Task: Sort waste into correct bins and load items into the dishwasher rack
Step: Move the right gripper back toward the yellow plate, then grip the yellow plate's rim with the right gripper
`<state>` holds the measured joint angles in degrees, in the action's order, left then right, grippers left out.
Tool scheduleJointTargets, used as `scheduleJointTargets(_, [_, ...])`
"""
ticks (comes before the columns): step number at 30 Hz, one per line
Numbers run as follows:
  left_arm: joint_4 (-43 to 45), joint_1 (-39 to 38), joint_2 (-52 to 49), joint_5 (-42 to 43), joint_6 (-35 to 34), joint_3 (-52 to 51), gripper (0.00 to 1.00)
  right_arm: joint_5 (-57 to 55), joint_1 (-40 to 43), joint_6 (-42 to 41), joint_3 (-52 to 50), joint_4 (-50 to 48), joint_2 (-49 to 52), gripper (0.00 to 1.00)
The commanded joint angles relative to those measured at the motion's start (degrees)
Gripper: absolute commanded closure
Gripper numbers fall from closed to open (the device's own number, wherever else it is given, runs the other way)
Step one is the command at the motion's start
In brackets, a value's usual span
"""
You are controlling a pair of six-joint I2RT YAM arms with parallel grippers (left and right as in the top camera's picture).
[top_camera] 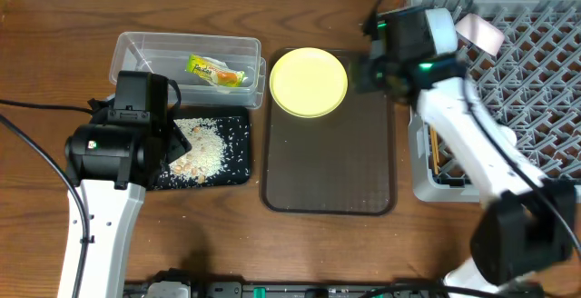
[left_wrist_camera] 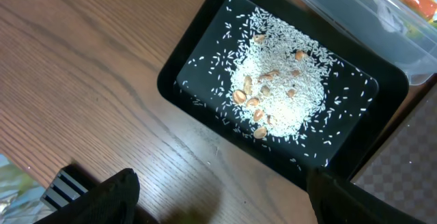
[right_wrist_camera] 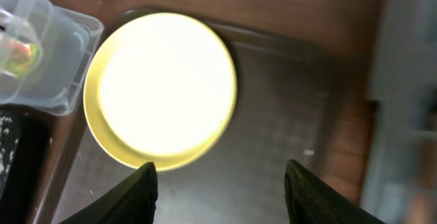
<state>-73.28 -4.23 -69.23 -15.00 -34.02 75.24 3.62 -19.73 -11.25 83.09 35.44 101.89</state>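
The opposite edge of the yellow plate is free to load. My right gripper next needs to grab the plate by its rack-side rim (top_camera: 344, 84) to load it into the rack (top_camera: 536, 71).
The yellow plate (top_camera: 310, 82) (right_wrist_camera: 162, 91) lies on the far end of the brown serving tray (top_camera: 329, 171). My right gripper (right_wrist_camera: 220, 183) is open and empty above the tray, just right of the plate. The rice scraps (top_camera: 201, 148) (left_wrist_camera: 280, 91) lie heaped in the black tray (top_camera: 238, 166) (left_wrist_camera: 184, 67). My left gripper (left_wrist_camera: 222, 197) is open and empty over the wood beside the black tray. The green-and-yellow wrapper (top_camera: 218, 73) lies in the clear tub (top_camera: 136, 48). The grey rack (top_camera: 536, 71) stands at the right, with chopsticks (top_camera: 437, 153) showing at its near left edge.
A pale, pinkish-white object (top_camera: 479, 33) rests in the rack's far left part, behind my right arm. A cable (top_camera: 36, 107) runs across the table's left side. The tub's corner (right_wrist_camera: 41, 67) shows left of the plate in the right wrist view.
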Motion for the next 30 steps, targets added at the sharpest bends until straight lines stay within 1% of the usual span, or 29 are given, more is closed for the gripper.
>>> scheduleJointTargets(1, [-0.22, 0.2, 0.0, -0.7, 0.94, 0.31, 0.19, -6.73, -2.86, -11.61, 0.48, -1.53, 5.73, 0.42])
scheduleJointTargets(7, [-0.24, 0.2, 0.0, -0.7, 0.94, 0.31, 0.18, -7.67, -4.68, -18.82, 0.48, -6.49, 13.55, 0.44])
scheduleJointTargets(11, [-0.22, 0.2, 0.0, -0.7, 0.94, 0.31, 0.19, -7.65, -4.85, -23.15, 0.48, -6.91, 18.25, 0.45])
scheduleJointTargets(13, [-0.24, 0.2, 0.0, -0.7, 0.94, 0.31, 0.19, -7.1, -4.83, -23.96, 0.48, -6.97, 19.87, 0.48])
scheduleJointTargets(14, [-0.24, 0.2, 0.0, -0.7, 0.94, 0.31, 0.19, -6.71, -4.85, -23.98, 0.48, -6.93, 20.35, 0.51])
scheduleJointTargets(18, [-0.24, 0.2, 0.0, -0.7, 0.94, 0.31, 0.18, -6.86, -4.83, -23.96, 0.48, -4.7, 20.92, 0.71])
scheduleJointTargets(22, [-0.22, 0.2, 0.0, -0.7, 0.94, 0.31, 0.19, -7.17, -4.17, -23.98, 0.48, -1.09, 20.59, 0.87])
scheduleJointTargets(24, [-0.24, 0.2, 0.0, -0.7, 0.94, 0.31, 0.19, -7.26, -3.48, -24.04, 0.48, 1.01, 20.59, 0.93])
scheduleJointTargets(25, [-0.22, 0.2, 0.0, -0.7, 0.94, 0.31, 0.19, -7.23, -3.1, -24.04, 0.48, 1.9, 20.59, 0.98])
scheduleJointTargets(30, [-0.22, 0.2, 0.0, -0.7, 0.94, 0.31, 0.19, -7.19, -1.51, -23.78, 0.5, 4.72, 20.11, 0.99])
